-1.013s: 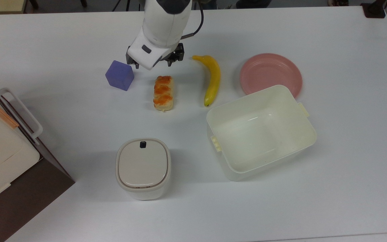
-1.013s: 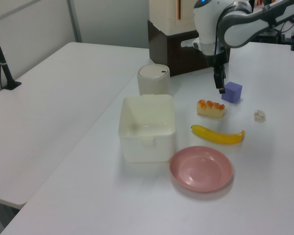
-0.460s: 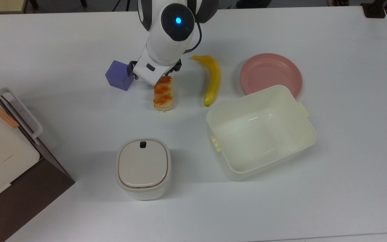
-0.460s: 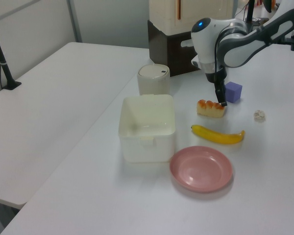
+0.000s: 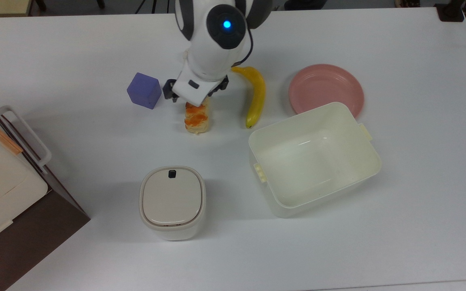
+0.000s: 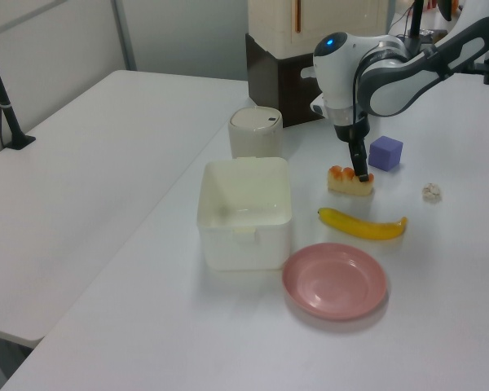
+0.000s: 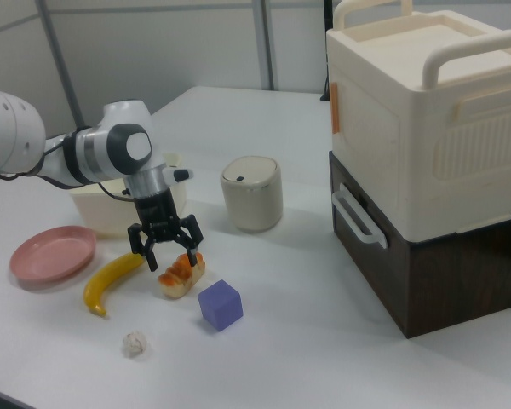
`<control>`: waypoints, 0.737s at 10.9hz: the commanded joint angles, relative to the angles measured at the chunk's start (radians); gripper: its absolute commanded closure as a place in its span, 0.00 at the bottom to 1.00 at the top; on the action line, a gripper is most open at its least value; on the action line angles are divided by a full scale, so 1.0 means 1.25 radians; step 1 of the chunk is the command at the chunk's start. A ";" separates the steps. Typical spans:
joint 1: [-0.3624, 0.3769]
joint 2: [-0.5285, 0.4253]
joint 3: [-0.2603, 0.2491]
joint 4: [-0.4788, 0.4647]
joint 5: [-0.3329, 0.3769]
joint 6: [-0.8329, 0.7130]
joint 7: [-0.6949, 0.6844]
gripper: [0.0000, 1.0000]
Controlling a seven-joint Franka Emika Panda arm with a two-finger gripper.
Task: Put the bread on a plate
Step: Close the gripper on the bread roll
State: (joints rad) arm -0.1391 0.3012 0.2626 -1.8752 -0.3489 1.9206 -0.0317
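The robot's gripper will next grab the bread (image 6: 350,180) near its end closest to the robot's base, so that it can put the bread on the pink plate (image 6: 334,281).
The bread (image 5: 197,119) is a pale-tan roll with orange glaze, lying on the white table between the purple cube and the banana. It also shows as the bread (image 7: 176,278) and the bread (image 6: 342,181). My gripper (image 7: 172,257) is open and low over it, one finger on each side of the roll's end. In the top view the gripper (image 5: 195,96) covers the bread's far end. In the left view the gripper (image 6: 360,173) stands at the bread's right end. The pink plate (image 5: 326,87) lies bare at the top view's right, beyond the banana; it appears again as the plate (image 7: 49,254) and the plate (image 6: 334,281).
A yellow banana (image 5: 256,95) lies between bread and plate. A purple cube (image 5: 144,90) sits close on the top view's left of the gripper. A cream tub (image 5: 372,161) stands by the plate, a lidded canister (image 5: 172,202) nearer. A small crumpled ball (image 7: 134,343) and a large appliance (image 7: 426,128) also stand here.
The gripper has moved from beside the purple cube toward the bread and come down over its far end. The bread, banana and plate lie where they were.
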 commanded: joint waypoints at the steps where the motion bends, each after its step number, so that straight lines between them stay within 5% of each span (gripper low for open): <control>1: 0.006 -0.004 0.010 0.004 -0.007 0.005 0.008 0.03; 6: -0.003 0.031 0.010 0.003 -0.030 0.023 0.001 0.00; 7: -0.003 0.041 0.010 0.004 -0.036 0.027 0.002 0.03; 8: -0.003 0.044 0.010 0.004 -0.039 0.028 0.002 0.16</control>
State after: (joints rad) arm -0.1425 0.3448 0.2774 -1.8671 -0.3751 1.9235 -0.0315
